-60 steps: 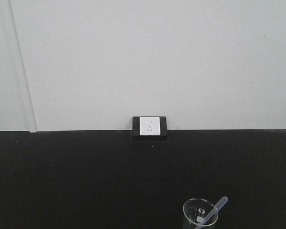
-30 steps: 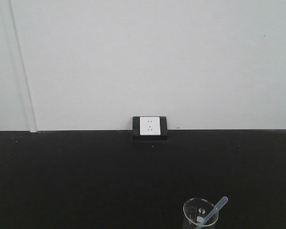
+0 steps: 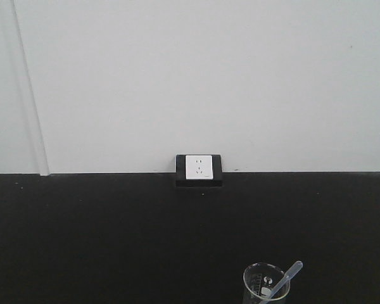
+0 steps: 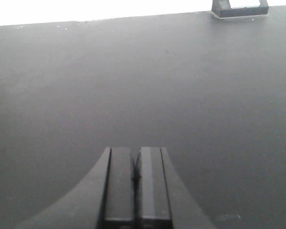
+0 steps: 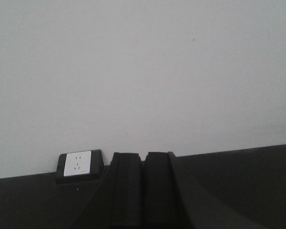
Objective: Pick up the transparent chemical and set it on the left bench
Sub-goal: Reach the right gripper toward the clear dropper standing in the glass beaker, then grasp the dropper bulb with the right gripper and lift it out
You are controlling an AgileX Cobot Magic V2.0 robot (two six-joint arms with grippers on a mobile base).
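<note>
The transparent chemical needs to go to the left bench. My right gripper should grab the pipette [image 3: 280, 283] by its bulb end [image 3: 296, 266] next.
The transparent chemical [image 3: 286, 278], a slim colourless pipette, leans to the right inside a clear glass beaker [image 3: 265, 285] at the bottom edge of the front view. Neither gripper shows in that view. In the left wrist view my left gripper [image 4: 136, 162] is shut with nothing between its jaws, low over bare black counter. My right gripper [image 5: 143, 162] is also shut and empty in the right wrist view, pointing at the white wall. The left bench is out of view.
A black counter [image 3: 114, 234] runs to a white wall [image 3: 202, 76]. A white wall socket in a black housing [image 3: 199, 168] sits at the counter's back edge, also seen as the socket [image 5: 77, 164] and the housing [image 4: 239, 8].
</note>
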